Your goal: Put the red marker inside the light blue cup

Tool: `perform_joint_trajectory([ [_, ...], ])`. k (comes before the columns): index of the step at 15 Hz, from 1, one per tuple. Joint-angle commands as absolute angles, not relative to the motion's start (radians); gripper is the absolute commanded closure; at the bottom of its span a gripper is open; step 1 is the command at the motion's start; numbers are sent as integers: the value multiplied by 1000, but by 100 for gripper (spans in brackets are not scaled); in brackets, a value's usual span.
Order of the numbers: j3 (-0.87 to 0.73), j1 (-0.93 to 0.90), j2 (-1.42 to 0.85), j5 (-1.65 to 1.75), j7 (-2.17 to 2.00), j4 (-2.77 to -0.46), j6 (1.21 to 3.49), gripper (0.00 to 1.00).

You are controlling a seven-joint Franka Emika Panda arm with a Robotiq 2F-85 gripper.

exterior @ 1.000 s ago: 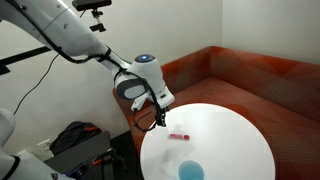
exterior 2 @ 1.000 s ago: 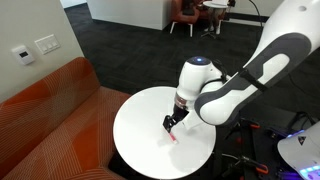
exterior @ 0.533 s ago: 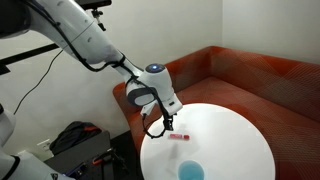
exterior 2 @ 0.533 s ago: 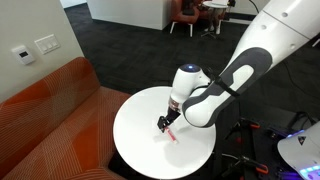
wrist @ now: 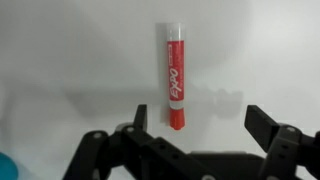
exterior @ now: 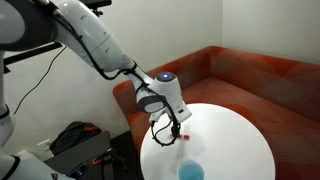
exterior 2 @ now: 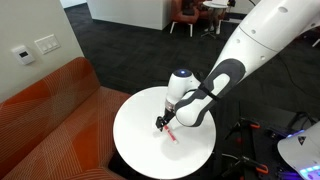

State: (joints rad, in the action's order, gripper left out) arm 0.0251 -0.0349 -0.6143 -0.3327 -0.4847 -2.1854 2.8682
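Note:
The gripper needs to go lower before it closes on the marker [exterior: 183, 136] [wrist: 175, 78], because the marker's whole length is below the robot's fingers in the wrist view.
The red marker [wrist: 175, 78] lies flat on the white round table [exterior: 235, 130]; it also shows in both exterior views [exterior: 185, 135] [exterior 2: 169, 132]. My gripper [wrist: 200, 125] is open and hangs just above the marker's near end, one finger on each side of it, not touching. In the exterior views the gripper [exterior: 171, 131] [exterior 2: 162, 124] is low over the table at the marker. The light blue cup [exterior: 191, 171] stands upright near the table's front edge; a sliver of it shows at the wrist view's lower left corner [wrist: 4, 170].
An orange-red sofa [exterior: 250, 75] [exterior 2: 45, 115] curves round the table. A dark bag [exterior: 75, 135] lies on the floor beside the table. The table's edge [exterior 2: 135, 165] is well away from the gripper.
The arm has moved over the table and down towards the marker; the gripper now hangs right over it. The marker and the cup have not moved.

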Motion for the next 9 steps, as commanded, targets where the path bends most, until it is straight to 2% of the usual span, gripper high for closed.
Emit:
perform_joint_trajectory([
  [1,18,-41,-669,-334,-441,-2120,2871,0],
  [9,21,-49,-744,-339,-437,-2066,2876,0],
])
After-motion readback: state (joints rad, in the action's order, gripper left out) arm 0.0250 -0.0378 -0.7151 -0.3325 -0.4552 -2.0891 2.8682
